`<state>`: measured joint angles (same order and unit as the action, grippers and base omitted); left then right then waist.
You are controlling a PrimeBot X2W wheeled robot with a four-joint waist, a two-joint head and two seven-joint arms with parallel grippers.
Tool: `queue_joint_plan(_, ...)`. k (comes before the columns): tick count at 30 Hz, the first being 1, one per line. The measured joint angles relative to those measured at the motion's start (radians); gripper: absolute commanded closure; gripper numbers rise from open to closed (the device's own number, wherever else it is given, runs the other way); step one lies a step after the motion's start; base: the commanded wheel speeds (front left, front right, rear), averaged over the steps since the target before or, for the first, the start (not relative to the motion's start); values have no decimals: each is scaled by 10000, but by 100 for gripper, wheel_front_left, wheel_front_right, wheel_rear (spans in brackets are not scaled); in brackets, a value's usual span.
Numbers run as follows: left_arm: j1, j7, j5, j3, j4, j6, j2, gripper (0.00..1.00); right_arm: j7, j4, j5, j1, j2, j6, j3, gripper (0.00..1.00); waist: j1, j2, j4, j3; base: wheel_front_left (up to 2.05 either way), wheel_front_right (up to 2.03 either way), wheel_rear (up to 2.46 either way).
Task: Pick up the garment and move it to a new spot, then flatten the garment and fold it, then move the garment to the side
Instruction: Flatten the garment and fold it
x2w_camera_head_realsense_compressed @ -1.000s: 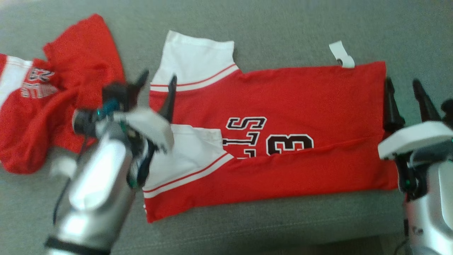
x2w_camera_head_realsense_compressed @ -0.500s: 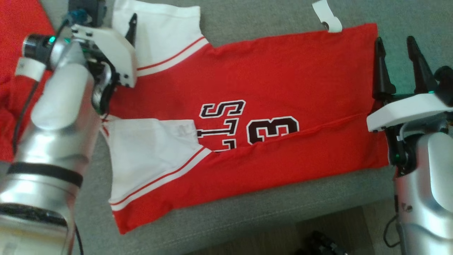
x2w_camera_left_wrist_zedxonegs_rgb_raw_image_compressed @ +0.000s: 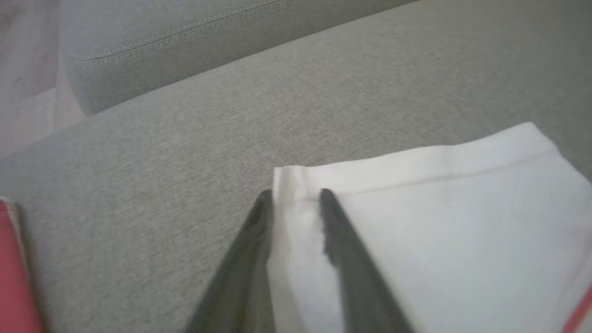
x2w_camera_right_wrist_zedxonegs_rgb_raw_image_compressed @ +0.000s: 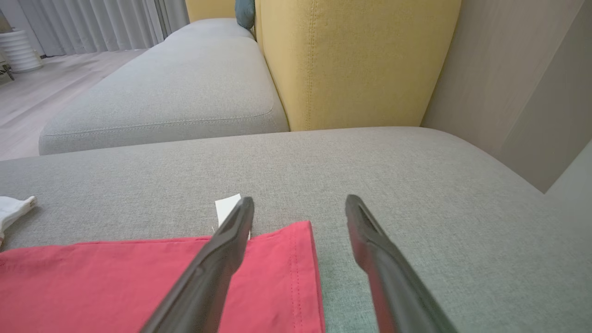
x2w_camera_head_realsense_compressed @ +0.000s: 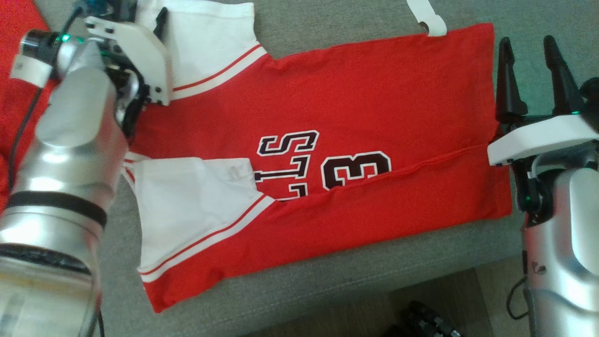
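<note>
My left gripper should next grab the white sleeve by its hemmed corner (x2w_camera_left_wrist_zedxonegs_rgb_raw_image_compressed: 295,186) to fold it over the red body.
The garment (x2w_camera_head_realsense_compressed: 351,93) is a red jersey with white sleeves and black lettering, lying flat on the grey sofa seat (x2w_camera_head_realsense_compressed: 327,290) with its near long edge folded over. My left gripper (x2w_camera_left_wrist_zedxonegs_rgb_raw_image_compressed: 293,196) is at the far white sleeve (x2w_camera_left_wrist_zedxonegs_rgb_raw_image_compressed: 439,222). It is open, and its jaws straddle the sleeve's outer corner with white cloth between them. In the head view one of its fingers (x2w_camera_head_realsense_compressed: 162,22) pokes out over that sleeve (x2w_camera_head_realsense_compressed: 206,42). My right gripper (x2w_camera_head_realsense_compressed: 525,42) stands open at the jersey's right hem, one finger over the red corner (x2w_camera_right_wrist_zedxonegs_rgb_raw_image_compressed: 277,277), the other over bare seat.
A second red garment (x2w_camera_head_realsense_compressed: 14,70) lies crumpled at the left. A white tag (x2w_camera_head_realsense_compressed: 428,21) sticks out past the jersey's far edge. The seat's front edge runs along the bottom, with a dark object (x2w_camera_head_realsense_compressed: 421,323) on the floor below. A yellow cushion (x2w_camera_right_wrist_zedxonegs_rgb_raw_image_compressed: 356,60) stands behind.
The head camera has shifted. My left arm has swung from the jersey's left edge up to the far white sleeve, and its jaws have narrowed a little. The right gripper stays at the hem.
</note>
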<state>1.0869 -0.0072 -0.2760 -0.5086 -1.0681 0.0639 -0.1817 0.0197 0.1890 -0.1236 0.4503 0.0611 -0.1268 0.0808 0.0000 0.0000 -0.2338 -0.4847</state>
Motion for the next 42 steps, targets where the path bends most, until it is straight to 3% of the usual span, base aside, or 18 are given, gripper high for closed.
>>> queue_joint_plan(2,14,-127,-96,-35,-123,163,144,100,88,-19,100,5,-6,0,109,0,0,0,77,31,0,0,0)
queue_joint_plan(10,-181,-1638,-171,-234,-238,142,629,100,491,161,82,163,73,0,441,0,0,0,635,383,0,0,0)
queue_joint_plan(17,-1150,-2332,-178,-391,970,46,1112,100,1122,1325,-111,662,888,0,846,0,0,0,1531,902,0,0,0)
queue_joint_plan(22,-2120,-2383,-349,-617,2351,-165,1193,100,1965,2834,-186,989,1638,0,947,0,0,0,2156,1142,0,0,0)
queue_joint_plan(26,-2582,-2215,-349,-706,3300,-305,1160,100,2500,3768,-282,1085,1820,0,1081,0,0,0,2401,1156,0,0,0)
queue_joint_plan(42,-3326,-980,-451,-918,6055,-786,464,100,2290,5273,-339,2148,2288,0,849,0,0,0,2467,689,0,0,0)
